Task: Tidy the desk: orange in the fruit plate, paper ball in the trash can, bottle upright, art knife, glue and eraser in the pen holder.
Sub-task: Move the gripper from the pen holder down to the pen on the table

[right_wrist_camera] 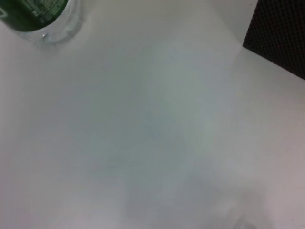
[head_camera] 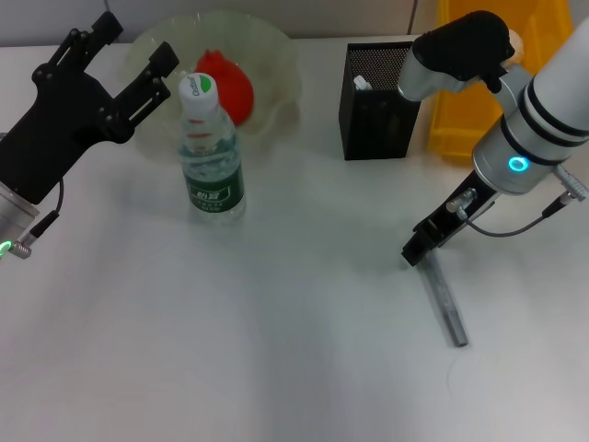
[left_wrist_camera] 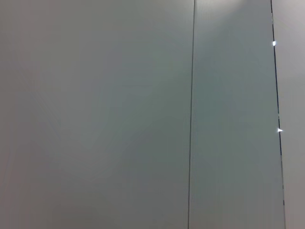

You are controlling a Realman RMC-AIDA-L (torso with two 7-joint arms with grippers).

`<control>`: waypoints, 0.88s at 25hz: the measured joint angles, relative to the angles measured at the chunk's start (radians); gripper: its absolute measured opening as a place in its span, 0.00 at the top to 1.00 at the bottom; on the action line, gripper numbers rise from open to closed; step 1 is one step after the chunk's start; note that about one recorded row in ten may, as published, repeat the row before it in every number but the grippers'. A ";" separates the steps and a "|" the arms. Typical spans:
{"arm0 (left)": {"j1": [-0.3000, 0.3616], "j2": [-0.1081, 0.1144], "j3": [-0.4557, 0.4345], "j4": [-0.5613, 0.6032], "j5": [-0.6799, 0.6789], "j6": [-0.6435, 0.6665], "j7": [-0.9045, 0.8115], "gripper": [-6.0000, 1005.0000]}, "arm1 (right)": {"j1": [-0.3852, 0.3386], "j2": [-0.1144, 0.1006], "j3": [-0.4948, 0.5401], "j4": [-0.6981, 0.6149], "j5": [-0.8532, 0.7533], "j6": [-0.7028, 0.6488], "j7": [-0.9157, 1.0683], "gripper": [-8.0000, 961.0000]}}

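I need to close my right gripper on the art knife, because in the head view the gripper's fingers reach down around the art knife's far end.
The bottle (head_camera: 212, 157) stands upright in front of the fruit plate (head_camera: 276, 51), and its base (right_wrist_camera: 38, 19) shows in the right wrist view. The orange (head_camera: 228, 85) lies in the plate. My left gripper (head_camera: 136, 44) hovers open and empty at the plate's left rim. A grey stick, the art knife (head_camera: 445, 302), lies flat on the table at the right. My right gripper (head_camera: 416, 252) is down at the knife's far end. The pen holder (head_camera: 377, 115) (right_wrist_camera: 281, 38) stands beside the yellow trash can (head_camera: 460, 129). The paper ball is partly in view in the trash can.
A small white item (head_camera: 361, 83) pokes up inside the pen holder. My right arm (head_camera: 543, 110) covers much of the trash can. The white table (head_camera: 276, 350) stretches toward the near edge. The left wrist view holds only grey wall panels (left_wrist_camera: 95, 114).
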 joint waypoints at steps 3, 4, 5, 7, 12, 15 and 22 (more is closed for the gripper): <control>0.000 0.000 0.000 -0.001 0.000 0.001 0.000 0.20 | 0.002 0.000 0.000 0.000 0.000 0.001 0.000 0.49; 0.000 0.000 0.000 -0.001 0.000 0.001 0.000 0.20 | 0.002 0.000 0.000 0.000 -0.001 0.001 0.000 0.49; 0.000 0.000 -0.001 -0.002 0.000 0.001 0.001 0.20 | 0.002 0.000 0.000 0.001 -0.002 0.001 0.000 0.52; 0.000 0.000 -0.001 -0.002 0.000 0.001 0.001 0.20 | 0.006 -0.001 0.000 0.006 -0.003 0.002 0.000 0.57; 0.000 -0.001 -0.002 -0.003 0.000 0.002 0.002 0.20 | 0.014 -0.003 0.000 0.029 -0.004 0.016 -0.003 0.71; 0.000 -0.002 -0.002 -0.004 0.000 0.002 0.002 0.20 | 0.016 -0.003 0.000 0.032 -0.004 0.024 -0.004 0.74; 0.000 -0.002 -0.003 -0.001 -0.002 0.003 0.002 0.20 | 0.031 -0.005 0.000 0.066 -0.006 0.038 -0.009 0.79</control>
